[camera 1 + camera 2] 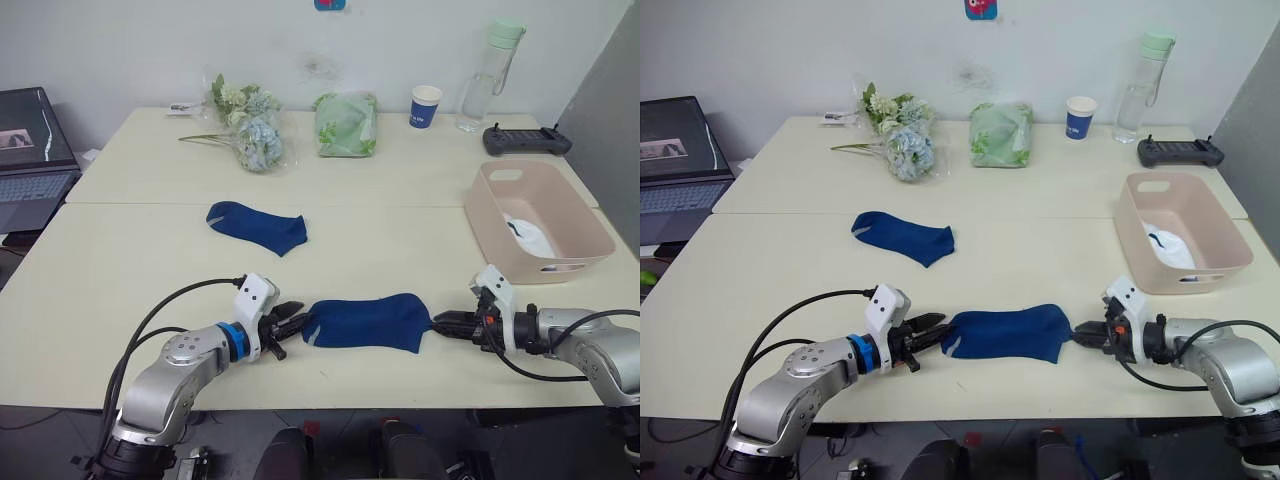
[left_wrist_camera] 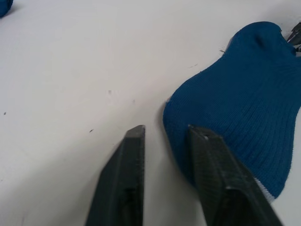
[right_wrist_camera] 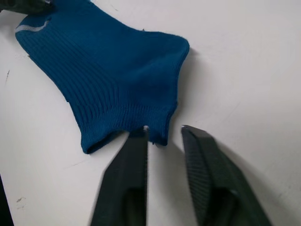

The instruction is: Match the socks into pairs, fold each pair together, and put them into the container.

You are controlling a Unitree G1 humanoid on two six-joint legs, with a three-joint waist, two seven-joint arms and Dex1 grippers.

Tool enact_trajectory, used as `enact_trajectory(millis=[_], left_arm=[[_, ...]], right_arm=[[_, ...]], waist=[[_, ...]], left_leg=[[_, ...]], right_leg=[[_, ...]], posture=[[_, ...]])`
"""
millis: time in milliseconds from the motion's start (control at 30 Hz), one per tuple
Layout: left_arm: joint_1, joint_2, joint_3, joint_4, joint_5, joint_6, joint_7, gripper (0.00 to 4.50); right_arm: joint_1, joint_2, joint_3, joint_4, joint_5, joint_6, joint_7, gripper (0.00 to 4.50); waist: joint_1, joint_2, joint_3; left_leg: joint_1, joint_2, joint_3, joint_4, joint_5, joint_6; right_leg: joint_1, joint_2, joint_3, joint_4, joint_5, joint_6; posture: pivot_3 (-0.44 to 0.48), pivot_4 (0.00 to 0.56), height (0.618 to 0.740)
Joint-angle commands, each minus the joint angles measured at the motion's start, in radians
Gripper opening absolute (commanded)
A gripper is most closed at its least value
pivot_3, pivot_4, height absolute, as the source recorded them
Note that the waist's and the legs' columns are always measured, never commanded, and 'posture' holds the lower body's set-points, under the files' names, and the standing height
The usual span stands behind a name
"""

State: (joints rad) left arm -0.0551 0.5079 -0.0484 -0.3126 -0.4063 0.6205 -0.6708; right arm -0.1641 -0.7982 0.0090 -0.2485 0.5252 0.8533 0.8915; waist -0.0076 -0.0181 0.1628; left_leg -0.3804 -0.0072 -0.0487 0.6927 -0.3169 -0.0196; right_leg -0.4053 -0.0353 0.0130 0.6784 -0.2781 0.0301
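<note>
Next, my left gripper grabs the navy sock by its toe end (image 1: 318, 328) (image 2: 235, 157) to pair and fold it.
A navy sock (image 1: 368, 322) lies flat near the table's front edge, stretched between both grippers. My left gripper (image 1: 292, 325) is open at its toe end; the sock's edge lies between the two fingers. My right gripper (image 1: 445, 322) is open at the cuff end, one fingertip (image 3: 136, 141) touching the cuff (image 3: 127, 122). A second navy sock (image 1: 256, 226) lies further back on the left. The pink container (image 1: 547, 186) stands at the right with a white sock (image 1: 527, 236) inside.
Along the table's back stand a bunch of flowers (image 1: 250, 130), a green bag (image 1: 346, 124), a blue-and-white paper cup (image 1: 425, 106), a water bottle (image 1: 490, 75) and a black controller (image 1: 526, 140). A laptop (image 1: 30, 150) sits off the left edge.
</note>
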Motion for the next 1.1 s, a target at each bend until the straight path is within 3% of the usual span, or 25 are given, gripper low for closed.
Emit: enact_trajectory(millis=[33,133,167,367,500,700,933,1033,1100], left_arm=[[-0.030,0.027,0.075,-0.012,-0.028,-0.042,-0.028,3.25],[-0.040,0.079,0.121,0.000,-0.025,-0.100,-0.081,4.09],[-0.040,0.100,0.126,0.012,-0.011,-0.150,-0.112,4.47],[-0.009,0.233,0.082,0.040,0.067,-0.483,-0.371,4.47],[0.016,0.264,0.006,0.025,0.124,-0.649,-0.475,4.47],[-0.037,0.230,-0.129,0.151,0.315,-0.871,-0.462,4.47],[-0.077,0.192,-0.189,0.266,0.414,-0.985,-0.411,4.47],[-0.081,0.196,-0.203,0.289,0.430,-0.991,-0.406,3.56],[-0.081,0.200,-0.213,0.296,0.432,-0.988,-0.411,2.91]], right_arm=[[0.000,-0.026,-0.086,-0.015,-0.002,-0.052,-0.003,2.79],[0.013,-0.085,-0.091,-0.030,-0.047,-0.171,0.065,3.70],[0.019,-0.100,-0.085,-0.032,-0.071,-0.225,0.082,3.76],[0.046,-0.106,-0.047,-0.124,-0.093,-0.489,0.234,3.76],[0.089,-0.105,0.048,-0.164,-0.170,-0.628,0.304,3.76],[0.055,-0.055,0.213,-0.047,-0.355,-0.814,0.308,3.76],[-0.006,-0.024,0.252,0.065,-0.416,-0.847,0.309,3.76],[-0.019,-0.026,0.249,0.100,-0.423,-0.849,0.313,3.76],[-0.027,-0.029,0.249,0.116,-0.425,-0.849,0.317,3.38]], waist=[[0.000,0.000,0.000],[0.000,0.000,0.000],[0.001,0.000,0.000],[0.000,0.000,0.000],[0.003,0.000,0.000],[0.004,0.000,0.000],[0.005,0.000,0.000],[0.005,0.001,0.000],[0.005,0.001,0.000]], left_leg=[[0.000,0.000,0.000,0.000,0.000,0.000],[0.000,0.000,0.000,0.000,0.000,0.000],[0.000,0.000,0.000,0.000,0.000,0.000],[0.000,0.000,0.001,0.000,0.000,0.000],[0.000,0.000,0.000,-0.001,0.000,0.000],[0.001,0.000,0.001,0.000,0.000,0.000],[0.001,0.000,0.001,0.000,0.000,0.000],[0.001,0.000,0.002,0.000,0.000,0.000],[0.001,0.000,0.001,0.000,0.000,0.000]], right_leg=[[0.000,0.000,0.000,0.000,0.000,0.000],[0.000,0.000,0.000,0.000,0.000,0.000],[0.000,0.000,0.000,0.000,0.000,0.000],[0.000,0.000,0.000,-0.001,0.000,0.000],[0.000,0.000,0.000,-0.002,0.000,0.000],[0.001,0.001,0.000,-0.001,0.000,0.000],[0.000,0.001,0.000,0.000,0.000,0.000],[0.001,0.001,0.000,-0.001,0.000,0.000],[0.001,0.001,0.000,0.000,0.000,0.000]], posture=[[0.000,0.150,0.740],[0.000,0.150,0.740],[0.000,0.150,0.740],[0.000,0.150,0.740],[0.000,0.150,0.740],[0.000,0.150,0.740],[0.000,0.150,0.740],[0.000,0.150,0.740],[0.000,0.150,0.740]])
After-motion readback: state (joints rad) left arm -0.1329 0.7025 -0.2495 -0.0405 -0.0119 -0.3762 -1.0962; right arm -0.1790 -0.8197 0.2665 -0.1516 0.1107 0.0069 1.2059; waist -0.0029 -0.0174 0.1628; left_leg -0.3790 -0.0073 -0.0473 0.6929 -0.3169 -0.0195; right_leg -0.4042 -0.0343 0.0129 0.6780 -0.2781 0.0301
